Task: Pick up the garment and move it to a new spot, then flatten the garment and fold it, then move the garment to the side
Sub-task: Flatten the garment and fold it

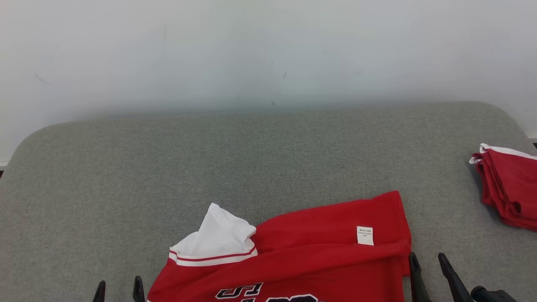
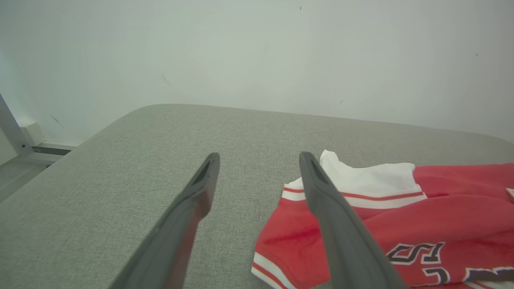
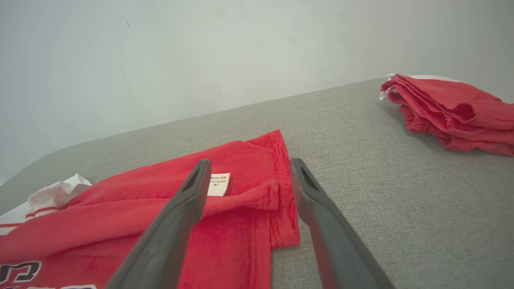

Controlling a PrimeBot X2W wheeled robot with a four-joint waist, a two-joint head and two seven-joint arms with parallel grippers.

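I should next use my right gripper to grab the red fold at its hem end (image 1: 404,248), which stands up while the rest of the garment (image 1: 352,277) lies loose.
A red garment (image 1: 319,247) with a white sleeve (image 1: 218,239) and dark lettering lies rumpled at the near edge of the grey padded table (image 1: 251,159). A white care label (image 1: 364,235) shows on its folded-over top. My left gripper (image 1: 119,290) stands open just left of the garment (image 2: 401,224), its fingers holding nothing. My right gripper (image 1: 428,264) is open at the garment's right hem (image 3: 277,192), above the cloth edge and not gripping it.
A stack of folded red garments (image 1: 509,188) lies at the table's right edge, also seen as a red pile (image 3: 453,108) in the right wrist view. A pale wall (image 1: 268,50) rises behind the table. Bare grey surface spreads across the middle and left.
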